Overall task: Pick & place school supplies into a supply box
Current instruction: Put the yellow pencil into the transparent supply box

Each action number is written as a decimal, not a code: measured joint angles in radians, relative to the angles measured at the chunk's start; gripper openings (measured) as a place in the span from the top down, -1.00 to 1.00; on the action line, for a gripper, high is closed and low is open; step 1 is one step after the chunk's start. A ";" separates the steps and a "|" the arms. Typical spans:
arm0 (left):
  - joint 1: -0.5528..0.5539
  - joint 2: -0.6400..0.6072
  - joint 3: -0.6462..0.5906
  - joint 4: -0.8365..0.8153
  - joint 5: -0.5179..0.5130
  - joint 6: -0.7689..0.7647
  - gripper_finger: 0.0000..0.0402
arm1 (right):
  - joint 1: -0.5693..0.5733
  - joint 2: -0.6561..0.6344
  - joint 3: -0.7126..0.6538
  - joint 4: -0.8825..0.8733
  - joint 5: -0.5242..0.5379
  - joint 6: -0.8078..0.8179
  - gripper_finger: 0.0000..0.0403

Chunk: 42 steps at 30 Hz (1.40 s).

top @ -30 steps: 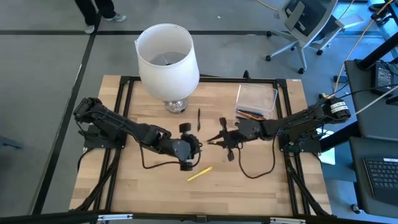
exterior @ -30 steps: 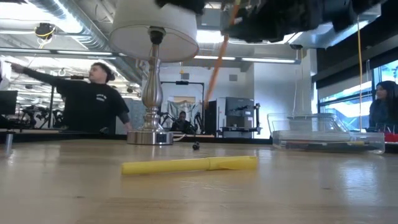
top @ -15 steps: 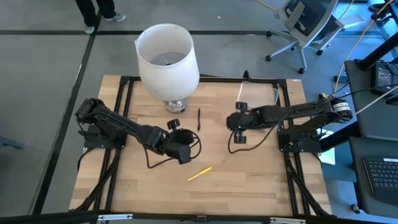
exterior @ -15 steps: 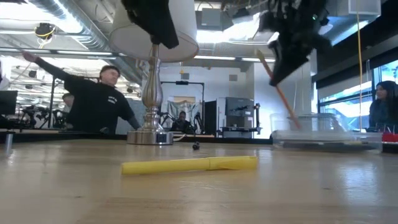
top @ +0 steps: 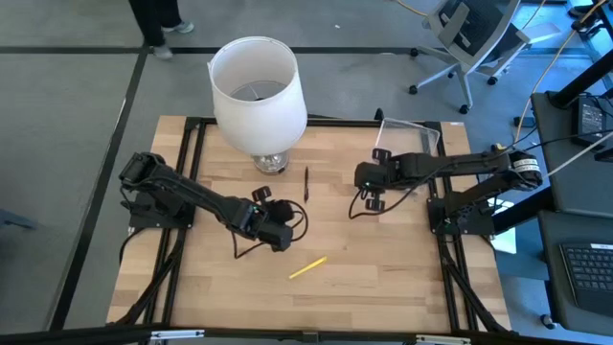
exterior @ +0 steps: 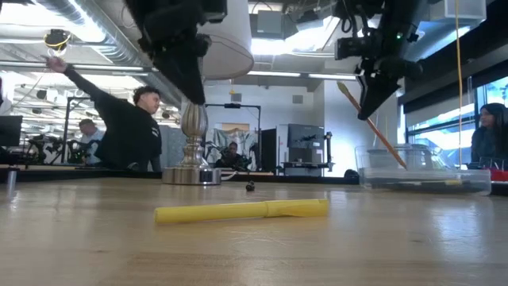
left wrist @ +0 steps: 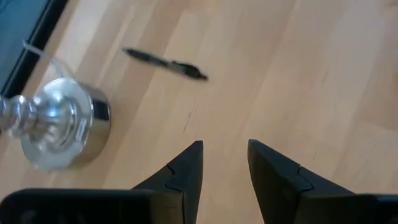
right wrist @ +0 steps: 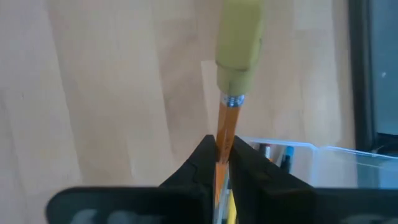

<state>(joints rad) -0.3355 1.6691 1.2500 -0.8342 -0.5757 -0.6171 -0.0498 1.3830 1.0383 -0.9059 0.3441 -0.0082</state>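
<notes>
The orange pencil is over wood outside the supply box (right wrist: 283, 158) and would miss if let go, so it is too early to open. My right gripper moves the pencil toward the box next.
My right gripper (right wrist: 222, 146) (top: 368, 178) hovers just left of the clear supply box (top: 414, 139) (exterior: 421, 176) and is shut on an orange pencil (exterior: 373, 123) with a pale yellow eraser cap (right wrist: 239, 37). Several pens lie in the box. My left gripper (left wrist: 225, 152) (top: 261, 195) hangs open above the table's middle, pointing down. A black pen (top: 306, 184) (left wrist: 165, 62) lies flat ahead of it. A yellow pen (top: 307, 267) (exterior: 242, 210) lies flat nearer the near edge. No scissors show. My right gripper pinches the orange pencil's shaft (right wrist: 225, 124) between its two fingers, a short way below the eraser cap. The fingers come from above. The pencil is lifted clear and slants, eraser end up and lower end (exterior: 399, 160) down by the box's left wall.
A tall lamp with a white shade (top: 257, 88) stands at the far middle on a silver base (top: 270, 163) (left wrist: 59, 121) (exterior: 190, 175). Cables trail from both grippers onto the wood. People are in the room behind the table.
My right gripper has carried the pencil from the table's middle toward the far right, to the box, and the pencil has tipped the other way. My left gripper has drawn back from the yellow pen toward the far left and turned to point down at the table.
</notes>
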 joint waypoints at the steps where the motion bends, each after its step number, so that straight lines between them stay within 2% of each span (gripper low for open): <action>1: 0.000 0.000 -0.014 0.005 0.000 -0.015 0.41 | 0.000 0.000 0.008 -0.003 0.016 -0.001 0.84; 6: 0.020 0.000 -0.103 0.030 0.017 -0.107 0.44 | 0.000 0.000 0.055 -0.079 0.098 0.008 0.84; 10: 0.035 0.000 -0.160 0.074 0.018 -0.157 0.46 | -0.019 0.000 0.072 -0.168 0.109 0.050 0.84; 18: 0.039 0.000 -0.213 0.198 0.012 -0.140 0.46 | -0.166 0.000 -0.021 -0.271 0.109 0.105 0.84; 23: 0.037 0.000 -0.213 0.223 -0.010 -0.112 0.47 | -0.243 0.000 -0.090 -0.225 0.093 0.043 0.83; 27: 0.037 0.000 -0.213 0.235 -0.010 -0.104 0.49 | -0.275 0.000 -0.153 -0.178 0.074 -0.081 0.83; 42: 0.037 0.000 -0.213 0.234 -0.016 -0.103 0.49 | -0.297 0.000 -0.339 0.078 0.076 -0.237 0.81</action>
<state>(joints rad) -0.2989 1.6688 1.0367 -0.5999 -0.5912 -0.7197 -0.3470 1.3834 0.6989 -0.8281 0.4198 -0.2451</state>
